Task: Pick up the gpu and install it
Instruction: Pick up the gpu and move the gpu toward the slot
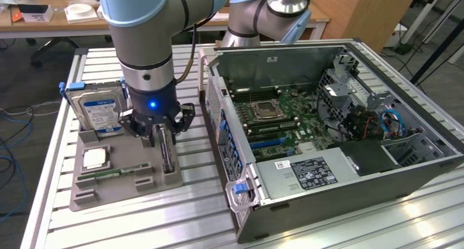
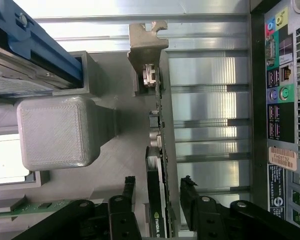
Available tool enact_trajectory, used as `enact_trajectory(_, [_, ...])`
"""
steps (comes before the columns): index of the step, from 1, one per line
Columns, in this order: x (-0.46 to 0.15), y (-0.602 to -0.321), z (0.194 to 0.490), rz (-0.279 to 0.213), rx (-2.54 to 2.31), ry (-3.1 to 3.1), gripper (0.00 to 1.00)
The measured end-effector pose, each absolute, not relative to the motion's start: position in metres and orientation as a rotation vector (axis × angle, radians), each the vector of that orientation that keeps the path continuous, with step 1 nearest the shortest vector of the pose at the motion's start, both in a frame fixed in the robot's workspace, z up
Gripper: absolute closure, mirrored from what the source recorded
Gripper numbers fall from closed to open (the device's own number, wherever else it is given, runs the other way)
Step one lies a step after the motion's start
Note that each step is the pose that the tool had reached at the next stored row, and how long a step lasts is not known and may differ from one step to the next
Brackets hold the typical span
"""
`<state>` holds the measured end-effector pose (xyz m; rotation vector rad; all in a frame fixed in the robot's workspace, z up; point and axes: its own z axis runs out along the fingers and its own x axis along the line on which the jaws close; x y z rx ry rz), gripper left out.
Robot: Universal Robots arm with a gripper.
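My gripper closes on the GPU next, since my fingers are on either side of the GPU, down beside its dark shroud (image 2: 154, 192).
The gpu (image 1: 169, 153) stands on its edge in a slot of the grey holder (image 1: 119, 186), a thin dark card with a metal bracket (image 2: 146, 47) at one end. My gripper (image 1: 162, 134) is lowered over it, open. In the wrist view the gpu (image 2: 156, 165) runs between the two black fingers (image 2: 126, 200), with a gap on each side. Nothing is gripped. The open computer case (image 1: 406, 167) lies just to the exterior view's right of the holder, its motherboard (image 1: 279, 121) exposed.
A silver hard drive (image 1: 101, 107) with a blue label stands upright at the holder's far end, close to my gripper. A green memory stick (image 1: 116, 172) and a square chip (image 1: 95, 158) lie in the holder. The case's rear ports (image 2: 285, 95) face the gpu.
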<state>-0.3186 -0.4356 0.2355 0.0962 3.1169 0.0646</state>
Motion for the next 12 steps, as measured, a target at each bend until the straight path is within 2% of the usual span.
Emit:
enact_trajectory(1, [-0.3186,-0.4356,0.2355,0.064,0.096,3.117,0.52])
enact_trajectory(2, [-0.3186,-0.4356,0.2355,0.065,0.096,3.117,0.45])
enact_trajectory(12, [-0.3186,-0.4356,0.2355,0.065,0.096,3.117,0.45])
